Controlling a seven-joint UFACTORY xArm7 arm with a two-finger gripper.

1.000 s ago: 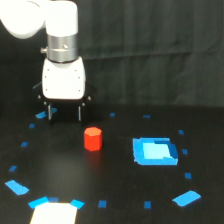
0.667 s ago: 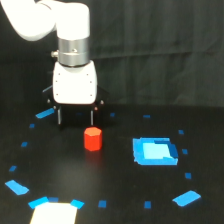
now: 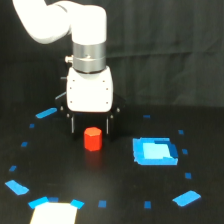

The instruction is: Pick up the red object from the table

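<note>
I need to pick up the red object from the table, so I should grab it next by its upright sides with my gripper.
The red object point(image 3: 92, 139), a small stubby red-orange block, stands upright on the black table point(image 3: 120, 190) left of centre in the exterior view. My gripper point(image 3: 90, 126) hangs right over it, its two dark fingers point(image 3: 73, 125) spread apart on either side of the block's top. The gripper is open and the fingers do not appear to touch the block. The white gripper body hides what lies behind the block.
A blue square patch with a raised edge point(image 3: 155, 151) lies to the exterior view's right of the block. Small blue tape marks point(image 3: 46, 113) ring the area. A pale sheet point(image 3: 55, 213) lies at the bottom edge, left.
The arm has swung toward the exterior view's right and come forward, so the open gripper now stands over the red block instead of behind and left of it. The block has not moved.
</note>
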